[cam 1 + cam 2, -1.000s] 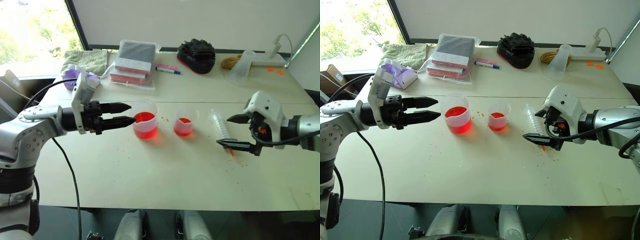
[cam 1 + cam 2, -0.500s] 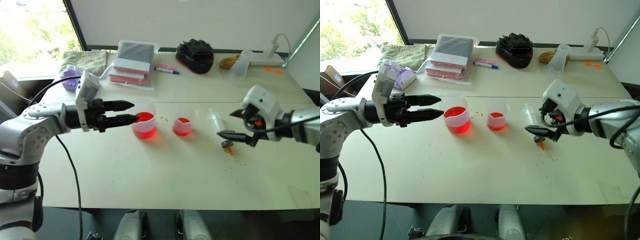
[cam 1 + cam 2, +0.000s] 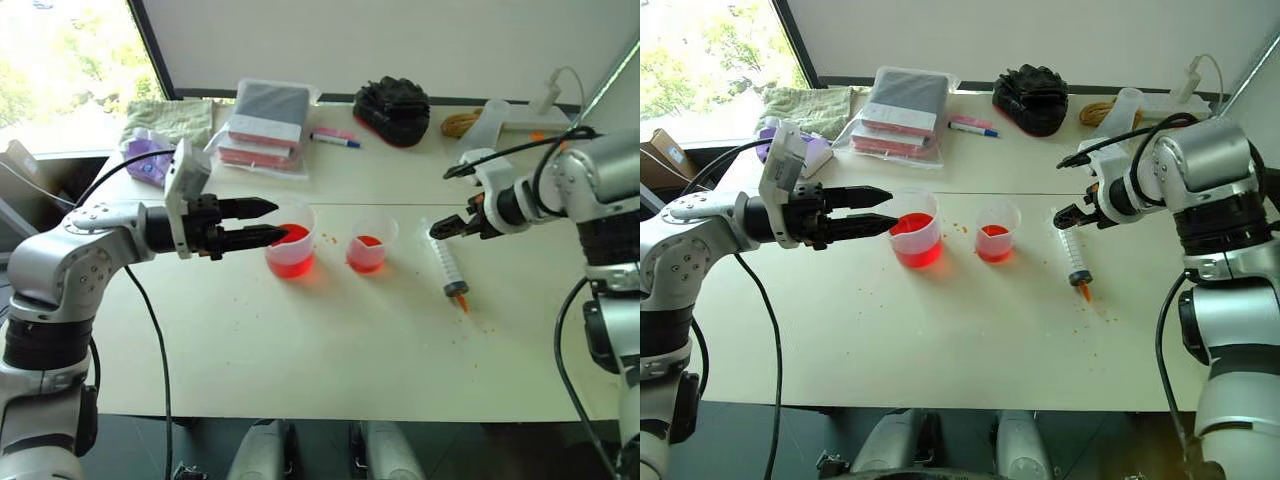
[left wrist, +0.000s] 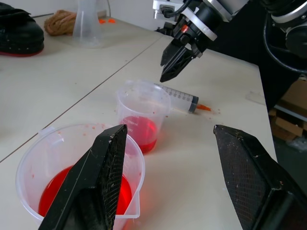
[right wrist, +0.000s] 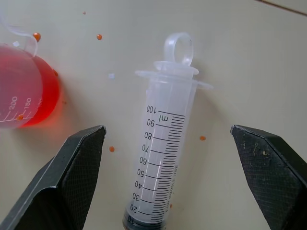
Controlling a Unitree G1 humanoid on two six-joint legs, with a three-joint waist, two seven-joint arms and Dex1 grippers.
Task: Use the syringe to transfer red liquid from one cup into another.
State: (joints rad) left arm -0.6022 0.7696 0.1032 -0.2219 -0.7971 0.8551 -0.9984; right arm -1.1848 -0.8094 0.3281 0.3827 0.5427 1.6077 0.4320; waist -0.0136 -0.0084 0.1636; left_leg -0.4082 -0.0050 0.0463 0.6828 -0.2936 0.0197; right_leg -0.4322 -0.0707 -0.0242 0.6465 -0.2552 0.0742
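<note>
My right gripper grabs the syringe around the middle of its body (image 3: 446, 262) next, since the syringe stretches long from its plunger ring to its orange tip (image 3: 462, 301).
The syringe (image 3: 448, 264) lies flat on the table, its orange tip toward the front edge and its barrel empty. My right gripper (image 3: 438, 230) hovers open just above the plunger end, pointing down, and the syringe (image 5: 165, 158) shows between its fingers (image 5: 67, 182). To the syringe's left stands the smaller cup (image 3: 368, 245) with a little red liquid. Further left, the larger cup (image 3: 291, 250) holds more red liquid (image 3: 290, 262). My left gripper (image 3: 278, 220) is open and level, its tips at the larger cup's left rim.
At the back lie a bagged stack of boxes (image 3: 268, 122), a marker pen (image 3: 335, 140), a black bundle (image 3: 392, 108), an upright frosted cup (image 3: 484, 130), a rope coil (image 3: 461, 122) and a green towel (image 3: 170, 120). Orange droplets dot the table around the syringe.
My right gripper has swung from the syringe's orange tip to above its plunger end, rolling to point downward. The left gripper has stayed at the larger cup.
</note>
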